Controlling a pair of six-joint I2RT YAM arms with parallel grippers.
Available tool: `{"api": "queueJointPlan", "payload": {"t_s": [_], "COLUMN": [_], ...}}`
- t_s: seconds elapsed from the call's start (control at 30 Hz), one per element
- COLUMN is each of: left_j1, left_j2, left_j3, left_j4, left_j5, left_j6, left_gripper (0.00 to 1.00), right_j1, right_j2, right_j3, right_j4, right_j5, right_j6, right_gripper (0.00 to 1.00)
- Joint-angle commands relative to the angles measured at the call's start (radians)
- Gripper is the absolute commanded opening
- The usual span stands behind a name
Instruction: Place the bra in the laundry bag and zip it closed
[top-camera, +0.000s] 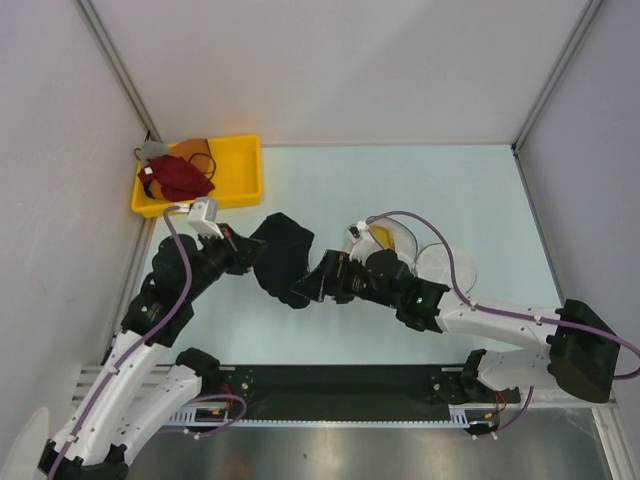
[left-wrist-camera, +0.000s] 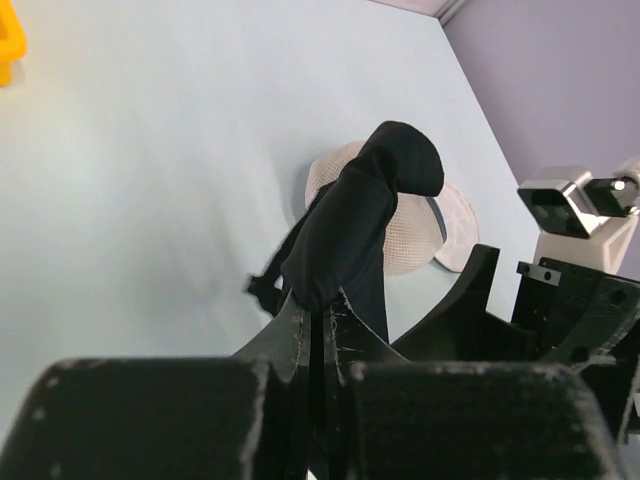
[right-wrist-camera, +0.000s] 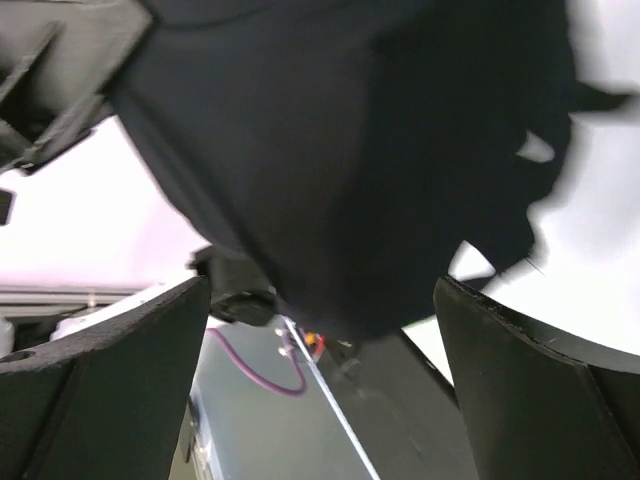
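Observation:
My right gripper grabs the black bra's loose end (top-camera: 297, 294) next, opposite my left gripper, to put the bra in the laundry bag (top-camera: 447, 264).
The black bra (top-camera: 283, 258) hangs bunched above the table between my two grippers. My left gripper (top-camera: 240, 250) is shut on its left end; in the left wrist view the jaws (left-wrist-camera: 322, 305) pinch the black fabric (left-wrist-camera: 365, 215), which rises in front of them. My right gripper (top-camera: 314, 283) is open at the bra's lower right end; in the right wrist view the bra (right-wrist-camera: 350, 140) fills the space above the spread fingers (right-wrist-camera: 100, 390). The white mesh laundry bag (top-camera: 447, 264) lies open on the table to the right, partly hidden by the right arm, and also shows behind the bra (left-wrist-camera: 420, 240).
A yellow bin (top-camera: 245, 150) with a dark red cloth (top-camera: 180, 178) and other garments stands at the back left corner. Grey walls close in the table on the left, back and right. The right arm's wrist (left-wrist-camera: 580, 270) is close beside the left gripper.

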Motion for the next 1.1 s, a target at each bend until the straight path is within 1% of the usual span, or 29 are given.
{"api": "queueJointPlan", "payload": {"t_s": [0.0,0.2,0.23,0.37,0.53,0.67,0.77,0.9,1.0,1.07], "left_j1": [-0.013,-0.013,-0.013,-0.015,-0.013,-0.013,-0.013,-0.013,-0.013,-0.015], "left_j2": [0.007,0.004,0.001,-0.014,-0.028,-0.037,-0.039,-0.036,-0.034,-0.034], "left_j3": [0.086,0.118,0.120,0.099,0.063,0.033,0.031,0.019,-0.003,-0.018], "left_j4": [-0.024,-0.021,-0.020,0.011,0.087,0.126,0.155,0.215,0.236,0.242], "left_j5": [0.011,0.107,0.117,0.176,0.288,0.322,0.362,0.420,0.433,0.433], "left_j6": [0.044,0.042,0.045,0.027,-0.031,-0.079,-0.120,-0.182,-0.211,-0.223], "left_gripper": [0.00,0.00,0.00,0.00,0.00,0.00,0.00,0.00,0.00,0.00], "right_j1": [0.029,0.024,0.027,0.007,-0.004,-0.004,-0.002,0.001,0.003,0.009], "right_j2": [-0.007,0.030,0.028,0.036,0.027,0.024,0.016,-0.002,-0.018,-0.035], "right_j3": [0.026,0.032,0.032,0.029,-0.009,-0.029,-0.065,-0.098,-0.112,-0.112], "right_j4": [0.165,0.233,0.253,0.299,0.402,0.464,0.549,0.622,0.674,0.685], "right_j5": [0.071,0.072,0.100,0.085,0.072,0.017,0.006,-0.010,-0.047,-0.060], "right_j6": [-0.020,-0.013,-0.014,0.006,0.021,0.021,0.010,-0.017,-0.025,-0.027], "right_gripper": [1.00,1.00,1.00,1.00,1.00,1.00,1.00,0.99,0.95,0.88]}}
